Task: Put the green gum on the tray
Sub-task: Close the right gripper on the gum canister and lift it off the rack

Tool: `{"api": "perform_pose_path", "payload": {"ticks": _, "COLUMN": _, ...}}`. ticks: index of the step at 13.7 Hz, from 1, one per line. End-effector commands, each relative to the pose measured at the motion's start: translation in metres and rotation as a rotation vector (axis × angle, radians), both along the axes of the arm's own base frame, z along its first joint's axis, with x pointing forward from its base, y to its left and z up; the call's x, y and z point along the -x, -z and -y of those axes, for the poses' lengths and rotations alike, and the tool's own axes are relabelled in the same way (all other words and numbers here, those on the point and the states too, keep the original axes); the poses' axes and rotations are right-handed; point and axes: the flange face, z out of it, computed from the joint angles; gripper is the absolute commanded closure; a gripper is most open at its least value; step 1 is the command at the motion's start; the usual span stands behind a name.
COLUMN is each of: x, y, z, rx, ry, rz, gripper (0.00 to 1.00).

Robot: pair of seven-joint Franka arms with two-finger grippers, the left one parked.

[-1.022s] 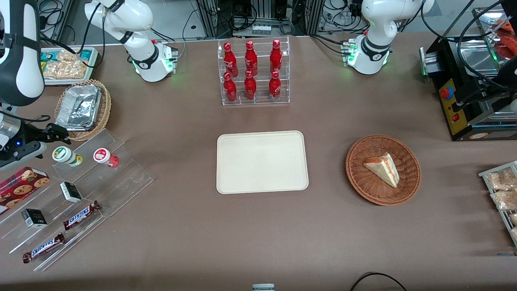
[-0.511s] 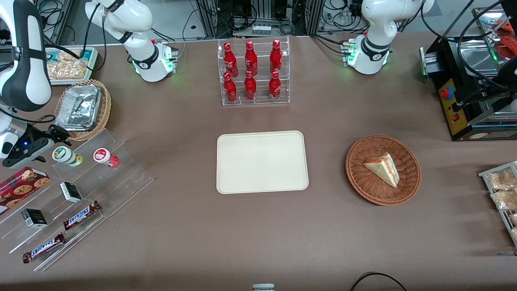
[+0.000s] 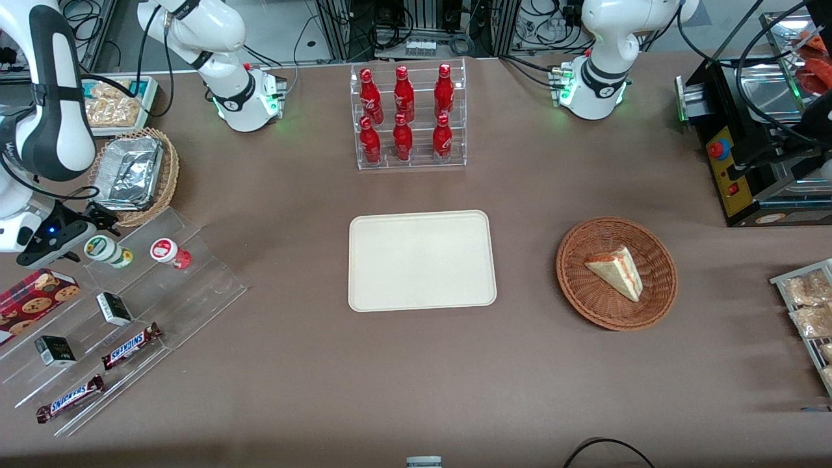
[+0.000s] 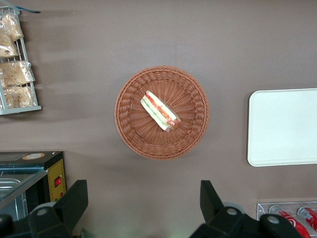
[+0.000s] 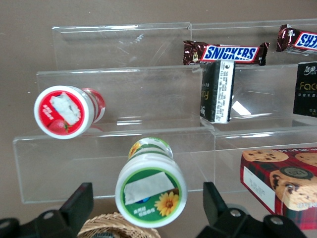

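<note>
My right gripper grabs the green gum by its white lid [image 3: 97, 246] next, to put it on the tray [image 3: 422, 260].
The green gum [image 3: 107, 251] is a small bottle with a white lid and a green sunflower label. It stands on the highest step of a clear acrylic shelf [image 3: 195, 286] toward the working arm's end of the table. My right gripper [image 3: 88, 233] hovers just above it, open. In the right wrist view the gum's lid [image 5: 151, 191] sits between the two fingers [image 5: 74, 204], with a gap on each side and no contact. The cream tray [image 3: 422, 260] lies flat and bare at the table's middle, and its edge also shows in the left wrist view [image 4: 285, 126].
A red-lidded gum bottle [image 3: 170, 253] stands beside the green one. Snickers bars [image 3: 130, 346] and small dark boxes [image 3: 114, 308] fill the lower steps, and a cookie box [image 3: 36, 296] is on the highest step. A wicker basket holding a foil container [image 3: 133, 172] sits close by. Cola bottle rack [image 3: 406, 117]; sandwich basket [image 3: 616, 273].
My right gripper has shifted closer over the green gum, and the arm above it has swung with it. The objects have not moved.
</note>
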Motion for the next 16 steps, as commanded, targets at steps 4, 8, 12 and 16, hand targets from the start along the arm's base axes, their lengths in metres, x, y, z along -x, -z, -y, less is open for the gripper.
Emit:
{"api": "perform_pose_path", "payload": {"ticks": 4, "x": 0.009, "y": 0.004, "z": 0.001, "rx": 0.015, "ry": -0.037, "rz": 0.032, "gripper": 1.00}}
{"api": "perform_pose_path", "payload": {"ticks": 8, "x": -0.006, "y": -0.020, "z": -0.004, "rx": 0.022, "ry": -0.053, "rz": 0.044, "gripper": 1.00}}
{"api": "perform_pose_path", "payload": {"ticks": 12, "x": -0.026, "y": -0.053, "z": -0.035, "rx": 0.002, "ry": -0.035, "rz": 0.013, "gripper": 1.00}}
{"api": "perform_pose_path", "payload": {"ticks": 16, "x": -0.035, "y": -0.063, "z": -0.093, "rx": -0.020, "ry": 0.051, "rz": -0.049, "gripper": 1.00}}
